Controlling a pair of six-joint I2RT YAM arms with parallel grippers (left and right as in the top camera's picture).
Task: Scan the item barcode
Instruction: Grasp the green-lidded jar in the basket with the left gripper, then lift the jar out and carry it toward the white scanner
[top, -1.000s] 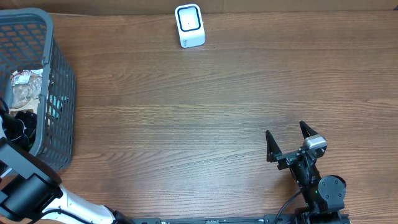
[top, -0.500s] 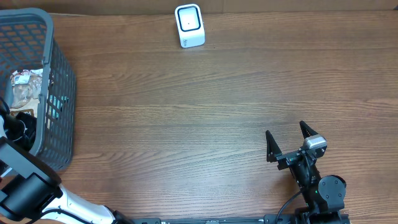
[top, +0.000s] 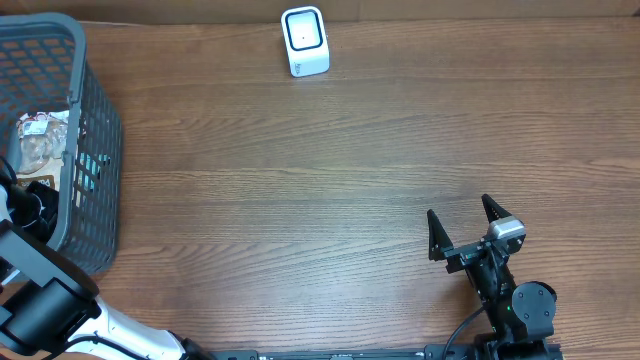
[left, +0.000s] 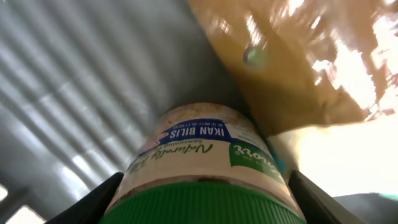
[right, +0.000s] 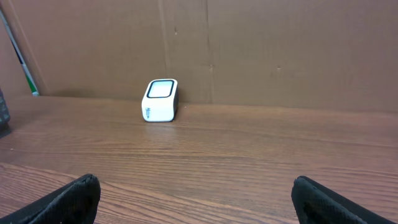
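The jar (left: 202, 165) would come up out of the grey basket (left: 81, 93) if I lifted my left gripper now. Both fingers are closed on the jar's sides by the green lid.
The item is a jar (left: 199, 155) with a green lid and a label reading "IKAN BILIS", lying inside the grey basket (top: 95, 150). In the left wrist view my left gripper (left: 205, 182) has a finger against each side of the jar, just above the lid, shut on it. No barcode shows on the jar. From overhead the left gripper (top: 30, 200) is down in the basket and mostly hidden. The white scanner (top: 304, 41) stands at the table's far edge. My right gripper (top: 462, 222) rests open near the front right, facing the scanner (right: 160, 99).
A clear packet of snacks (top: 40, 140) lies in the basket beside the jar; a brown bag (left: 298, 56) fills the upper right of the left wrist view. The basket's ribbed wall (left: 74, 81) stands close on the left. A cardboard wall (right: 249, 50) backs the table.
Overhead nothing has visibly moved; both arms hold their places.
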